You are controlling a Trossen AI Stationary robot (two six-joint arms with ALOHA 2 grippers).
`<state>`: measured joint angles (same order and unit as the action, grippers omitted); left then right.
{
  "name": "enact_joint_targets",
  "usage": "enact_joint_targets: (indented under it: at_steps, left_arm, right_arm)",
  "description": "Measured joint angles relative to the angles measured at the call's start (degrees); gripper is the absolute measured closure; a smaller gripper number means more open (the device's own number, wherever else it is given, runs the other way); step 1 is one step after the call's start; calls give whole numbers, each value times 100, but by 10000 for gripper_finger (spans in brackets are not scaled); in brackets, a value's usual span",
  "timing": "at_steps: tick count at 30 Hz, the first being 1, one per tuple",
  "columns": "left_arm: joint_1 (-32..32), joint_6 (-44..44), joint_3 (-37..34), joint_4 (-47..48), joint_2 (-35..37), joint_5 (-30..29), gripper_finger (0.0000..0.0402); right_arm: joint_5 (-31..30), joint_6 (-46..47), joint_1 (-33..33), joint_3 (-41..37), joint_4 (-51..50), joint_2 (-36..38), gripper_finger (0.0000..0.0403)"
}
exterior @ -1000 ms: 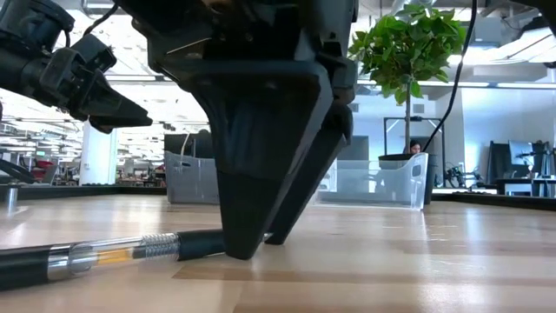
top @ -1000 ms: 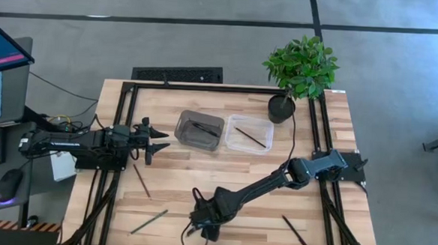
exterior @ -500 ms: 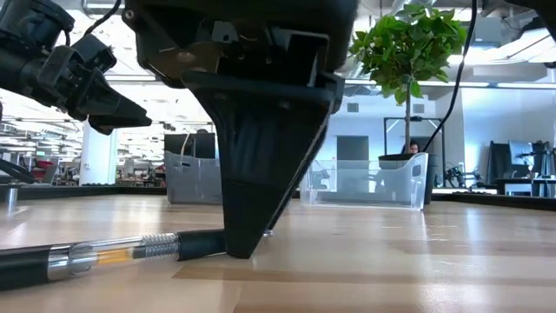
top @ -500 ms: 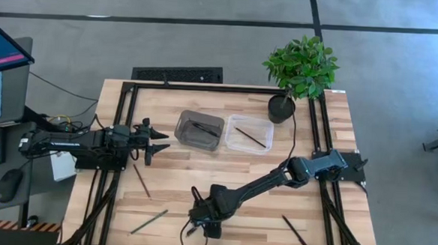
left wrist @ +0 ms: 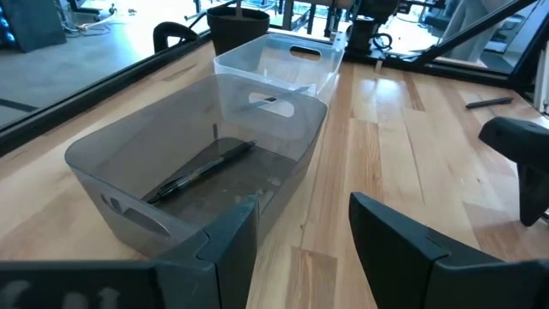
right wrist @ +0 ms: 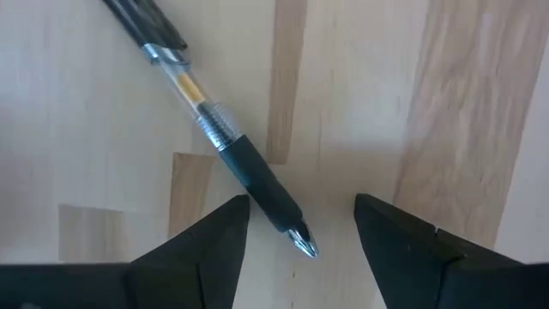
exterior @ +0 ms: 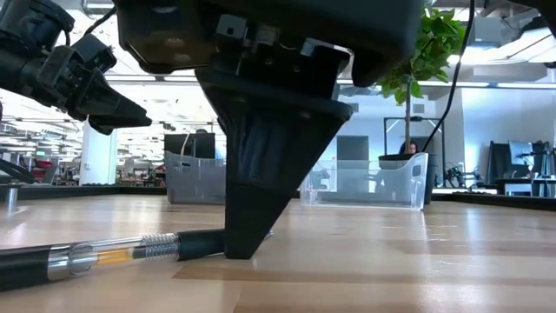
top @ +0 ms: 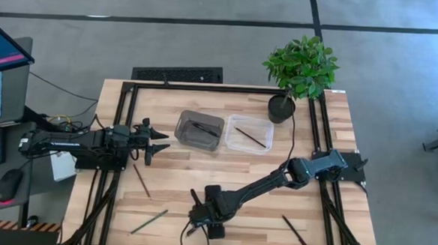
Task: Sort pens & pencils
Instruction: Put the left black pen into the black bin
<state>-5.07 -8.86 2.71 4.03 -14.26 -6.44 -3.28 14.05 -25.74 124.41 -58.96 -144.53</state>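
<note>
The black pen needs to be sorted into the grey tray. My right gripper will grab it next by its black grip section (right wrist: 261, 184).
A black pen (right wrist: 214, 129) with a clear barrel lies flat on the wood near the table's near edge, also seen in the low view (exterior: 104, 255) and the high view (top: 196, 198). My right gripper (right wrist: 302, 249) points down over its tip end, open, one finger on either side of the tip without touching; its fingertips stand at table level (exterior: 248, 239). My left gripper (left wrist: 300, 249) hovers open at the table's left, beside the grey tray (left wrist: 111, 184), which holds a pen (left wrist: 202, 170). The clear tray (top: 249, 134) holds a pencil. Two pencils (top: 141, 180) (top: 148, 221) lie on the table.
Another dark stick (top: 294, 231) lies near the table's right near corner. A potted plant (top: 281, 107) stands behind the clear tray. Black frame rails run along the table's edges. Bare wood lies between the trays and my right gripper.
My right gripper has turned about its upright axis over the pen's tip: in the low view its two fingers both showed, and now one stands behind the other. The pen has stayed where it was.
</note>
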Motion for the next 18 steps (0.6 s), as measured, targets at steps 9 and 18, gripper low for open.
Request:
enact_joint_targets:
  at_steps: [9, 18]
  left_arm:
    - [-1, 0, -1, 0, 0, 2, 228]
    - [-1, 0, 1, 0, 0, 2, 228]
  right_arm:
    - [-38, -962, -112, 3, 81, 0, 159]
    - [603, -968, -87, 8, 2, -4, 159]
